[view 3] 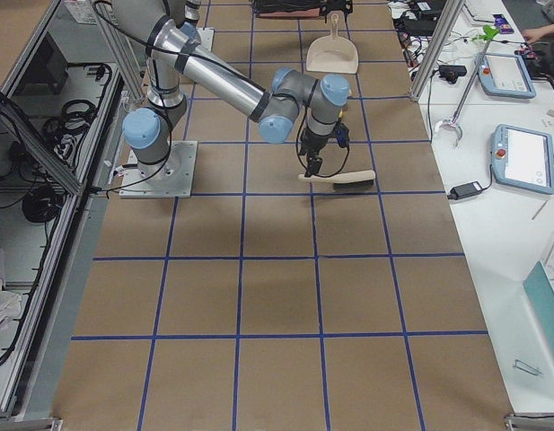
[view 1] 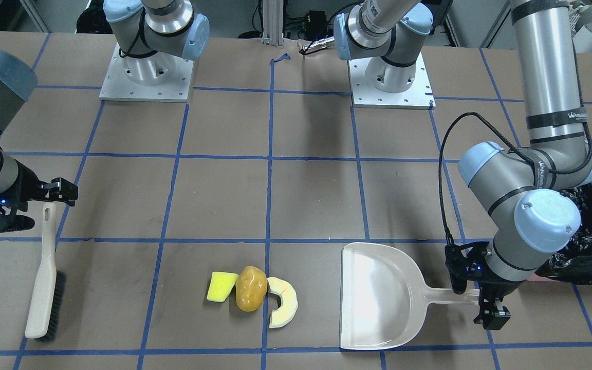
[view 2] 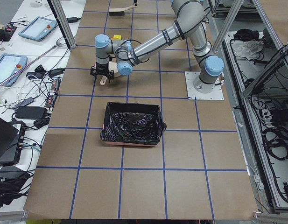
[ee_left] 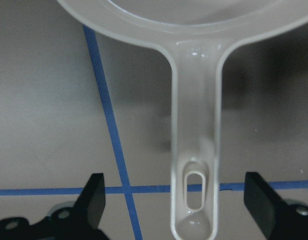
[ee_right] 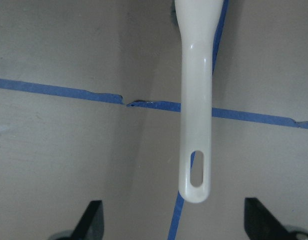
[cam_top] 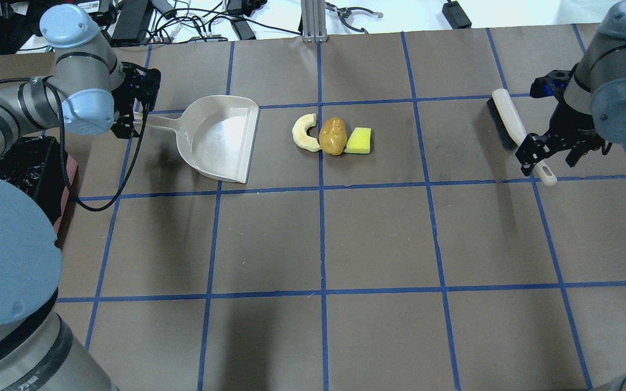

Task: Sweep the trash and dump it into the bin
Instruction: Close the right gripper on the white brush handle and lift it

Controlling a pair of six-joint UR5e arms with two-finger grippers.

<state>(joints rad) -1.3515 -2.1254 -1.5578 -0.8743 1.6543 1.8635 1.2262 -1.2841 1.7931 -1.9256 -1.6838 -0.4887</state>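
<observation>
My right gripper grabs the brush by its white handle [view 1: 49, 222] next, to sweep trash into the dustpan [view 1: 378, 298].
The trash lies together on the table: a yellow wedge [view 1: 221, 286], a brown-yellow potato lump [view 1: 251, 288] and a pale crescent slice [view 1: 283, 303]. The beige dustpan [view 1: 378, 298] lies flat beside them, its mouth toward them. My left gripper [ee_left: 176, 200] is open, jaws wide on either side of the dustpan handle [ee_left: 196, 125], not touching it. My right gripper [ee_right: 176, 220] is open over the end of the brush handle [ee_right: 196, 100], apart from it. The brush [cam_top: 514, 127] lies flat on the table. The bin [view 2: 132, 123], pink with a black bag, stands on my left.
Both arm bases [view 1: 144, 77] stand at the table's robot side. The bin's black bag [cam_top: 30, 163] sits close behind my left arm's elbow. Blue tape lines grid the brown table [cam_top: 378, 239]. Cables and devices lie beyond the far edge [cam_top: 182, 21].
</observation>
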